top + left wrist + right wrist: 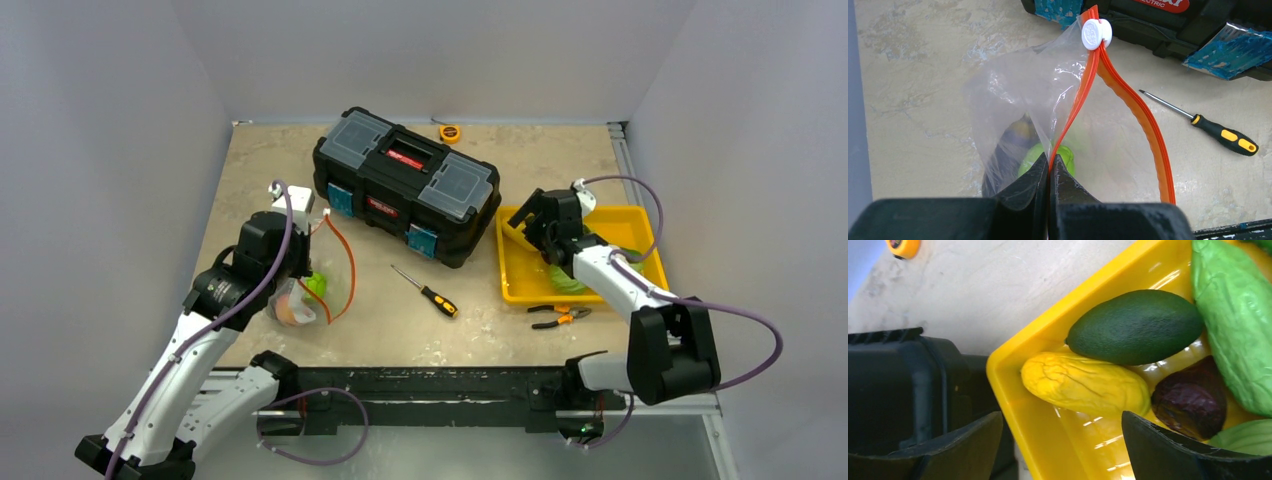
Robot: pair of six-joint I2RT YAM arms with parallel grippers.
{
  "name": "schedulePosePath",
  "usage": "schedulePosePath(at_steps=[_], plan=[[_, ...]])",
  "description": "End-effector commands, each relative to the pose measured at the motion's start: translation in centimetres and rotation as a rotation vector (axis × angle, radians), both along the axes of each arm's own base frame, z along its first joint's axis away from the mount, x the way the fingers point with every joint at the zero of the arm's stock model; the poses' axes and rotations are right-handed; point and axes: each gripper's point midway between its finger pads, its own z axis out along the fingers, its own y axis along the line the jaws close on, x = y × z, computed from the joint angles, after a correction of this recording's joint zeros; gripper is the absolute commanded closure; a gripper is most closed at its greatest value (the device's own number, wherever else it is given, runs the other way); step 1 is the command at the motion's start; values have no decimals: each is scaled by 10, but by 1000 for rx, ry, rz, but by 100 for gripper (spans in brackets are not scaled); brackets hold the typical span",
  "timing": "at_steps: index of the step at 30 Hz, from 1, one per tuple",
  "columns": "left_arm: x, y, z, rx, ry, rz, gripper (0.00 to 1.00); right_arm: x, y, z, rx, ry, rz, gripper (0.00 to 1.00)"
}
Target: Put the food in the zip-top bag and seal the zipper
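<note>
The yellow piece needs to be grabbed across its narrow sides by my right gripper, so its ends stay free to go into the bag's opening.
The clear zip-top bag (1013,95) hangs open at the table's left (300,300), with a green piece (1040,152) and a dark purple piece (1013,135) inside. Its orange-red zipper (1138,110) loops open, with a white slider (1096,34) at the far end. My left gripper (1052,162) is shut on the zipper's near edge and holds the mouth up. My right gripper (1063,432) is open above the yellow tray (1018,390), over a yellow piece (1083,385). A dark green avocado (1135,327), a dark red-brown piece (1190,400) and a pale green cabbage (1238,330) lie beside it.
A black toolbox (405,185) stands at the back centre, close to the tray's left rim (503,255). A black-and-orange screwdriver (425,291) lies mid-table. Orange-handled pliers (558,316) lie in front of the tray. A small yellow tape measure (450,132) sits behind the toolbox.
</note>
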Motion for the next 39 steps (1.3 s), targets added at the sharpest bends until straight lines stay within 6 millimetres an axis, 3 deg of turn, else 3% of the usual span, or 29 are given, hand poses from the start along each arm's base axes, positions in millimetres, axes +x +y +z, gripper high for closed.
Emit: schedulePosePath(at_steps=[1,12,20,28,33,39], plan=[[4,-5,6,-31,-29,-3,100,13,9,12,152,-71,-54,10],[4,-4,5,-27,-27,1,100,15,5,-10,408,-34,-359,8],[4,-5,5,-27,-24,-1,100,14,-22,-37,315,84,-586,13],[5,-5,4,-24,-22,-1,100,19,-18,-62,330,145,-636,23],[5,-4,4,-23,-21,1,100,17,-20,-64,327,138,-643,40],[5,-5,4,-24,-21,0,100,7,-22,-53,344,110,-639,46]])
